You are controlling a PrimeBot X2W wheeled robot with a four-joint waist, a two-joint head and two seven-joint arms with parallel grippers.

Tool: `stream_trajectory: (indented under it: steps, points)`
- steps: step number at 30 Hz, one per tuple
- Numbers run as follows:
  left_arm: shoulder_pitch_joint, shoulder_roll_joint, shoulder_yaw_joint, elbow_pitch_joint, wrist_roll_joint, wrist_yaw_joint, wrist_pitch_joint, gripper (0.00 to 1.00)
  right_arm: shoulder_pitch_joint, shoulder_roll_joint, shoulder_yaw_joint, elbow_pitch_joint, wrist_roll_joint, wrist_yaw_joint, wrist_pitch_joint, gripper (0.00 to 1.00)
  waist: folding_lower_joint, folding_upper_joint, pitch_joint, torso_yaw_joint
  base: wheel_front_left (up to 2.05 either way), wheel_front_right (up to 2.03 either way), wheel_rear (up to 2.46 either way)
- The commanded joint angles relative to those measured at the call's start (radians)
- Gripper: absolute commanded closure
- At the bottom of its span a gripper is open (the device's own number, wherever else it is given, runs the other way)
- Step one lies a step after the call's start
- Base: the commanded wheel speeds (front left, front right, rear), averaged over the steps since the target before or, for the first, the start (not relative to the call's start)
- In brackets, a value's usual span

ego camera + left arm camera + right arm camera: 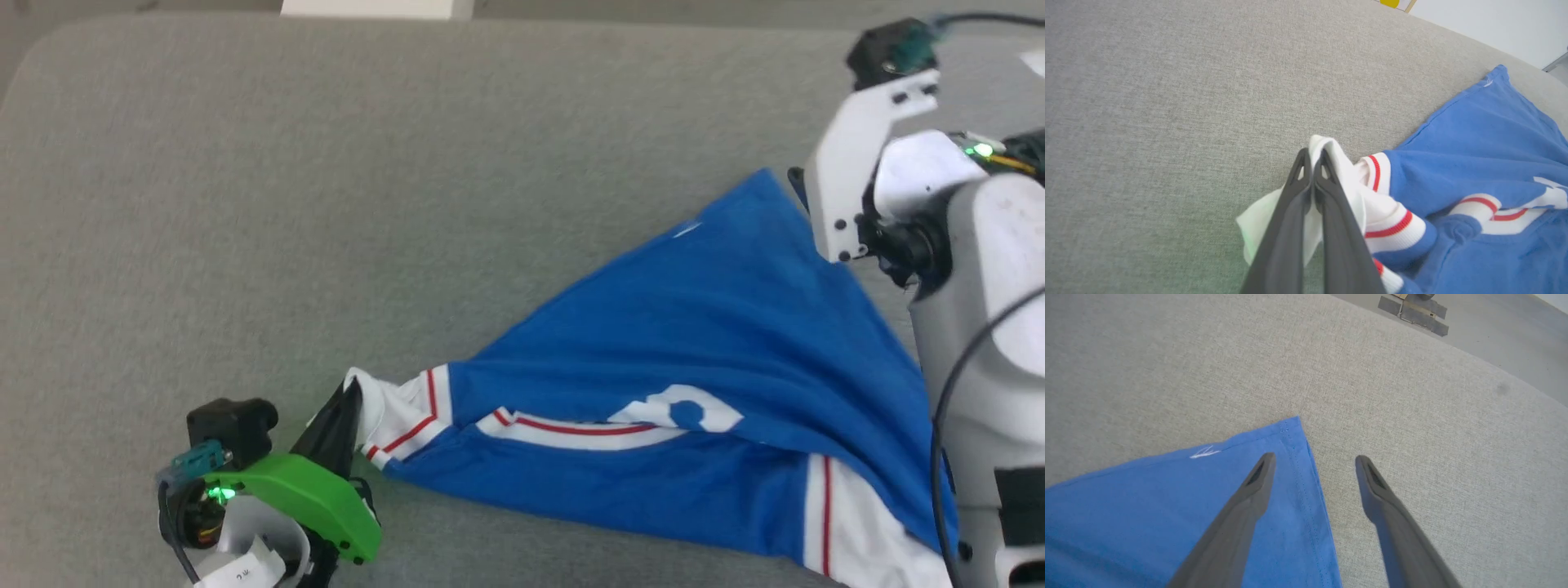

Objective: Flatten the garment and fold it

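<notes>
The right gripper grabs the blue T-shirt [666,314] by its hem corner [762,184] next, to flatten the T-shirt for folding.
The garment [702,343], a bright blue T-shirt with white sleeves and red-and-white trim, lies stretched across the grey surface from lower left to upper right. My left gripper [347,400] is shut on a white sleeve at the shirt's left end; the left wrist view shows the dark fingers [1310,163] pinching the white fabric of the garment [1474,163]. My right gripper [1314,459] stands open over the blue hem corner of the garment [1167,506], one finger [1249,498] above the cloth and the other over bare surface. Nothing is held in it.
A grey fabric-covered surface [326,204] carries the shirt, with wide bare room to the left and far side. My right arm's white body [963,269] stands at the right edge. Bare floor with dark tape marks [1412,314] lies beyond the surface.
</notes>
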Motion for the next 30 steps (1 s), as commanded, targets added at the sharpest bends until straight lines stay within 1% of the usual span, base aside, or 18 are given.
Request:
stream_trajectory:
  steps: [1, 3, 7, 12, 13, 15, 18, 22, 25, 30]
  points:
    - [-0.024, -0.001, -0.002, -0.003, 0.004, -0.007, -0.006, 1.0, -0.031, -0.008, 0.011, 0.03, -0.018, -0.001, 0.031, 0.0, 0.0, -0.0001, 0.098, 0.089, 0.0, 0.0, 0.0]
    - [-0.033, -0.004, -0.008, -0.003, 0.005, -0.01, -0.007, 1.0, -0.056, -0.016, 0.027, 0.067, -0.044, -0.001, 0.073, 0.0, 0.0, -0.0001, 0.116, 0.1, 0.0, 0.0, 0.0]
    - [-0.048, -0.012, -0.018, 0.003, 0.003, -0.018, -0.011, 1.0, -0.082, -0.019, 0.05, 0.121, -0.069, -0.001, 0.119, 0.0, 0.0, -0.0001, 0.143, 0.111, 0.0, 0.0, 0.0]
    - [-0.059, -0.016, -0.024, 0.015, 0.003, -0.02, -0.017, 1.0, -0.079, -0.017, 0.068, 0.168, -0.051, -0.001, 0.156, 0.0, 0.0, -0.0001, 0.151, 0.106, 0.0, 0.0, 0.0]
    - [-0.059, -0.016, -0.023, 0.018, 0.003, -0.019, -0.018, 1.0, -0.077, -0.015, 0.071, 0.174, -0.043, -0.001, 0.163, 0.59, 0.0, -0.0001, 0.147, 0.1, 0.0, 0.0, 0.0]
    - [-0.058, -0.012, -0.024, 0.024, 0.004, -0.019, -0.018, 1.0, -0.075, -0.013, 0.059, 0.17, -0.019, -0.001, 0.147, 1.0, 0.0, -0.0001, 0.134, 0.09, 0.0, 0.0, 0.0]
    - [-0.056, -0.009, -0.025, 0.036, 0.003, -0.019, -0.018, 1.0, -0.07, -0.019, 0.036, 0.145, 0.023, -0.001, 0.097, 1.0, 0.0, -0.0001, 0.102, 0.075, 0.0, 0.0, 0.0]
    - [-0.049, -0.006, -0.027, 0.05, 0.002, -0.018, -0.019, 1.0, -0.031, -0.013, -0.045, 0.046, 0.123, -0.001, -0.025, 1.0, 0.0, -0.0001, 0.035, 0.05, 0.0, 0.0, 0.0]
    - [-0.031, -0.002, -0.023, 0.061, -0.002, -0.012, -0.021, 1.0, 0.059, -0.016, -0.091, -0.083, 0.2, -0.001, -0.073, 1.0, 0.0, -0.0001, -0.025, 0.018, 0.0, 0.0, 0.0]
    - [0.012, -0.002, -0.016, 0.07, -0.013, 0.004, -0.025, 1.0, 0.295, 0.006, -0.17, -0.322, 0.315, -0.001, -0.057, 1.0, 0.0, -0.0001, -0.114, -0.039, 0.0, 0.0, 0.0]
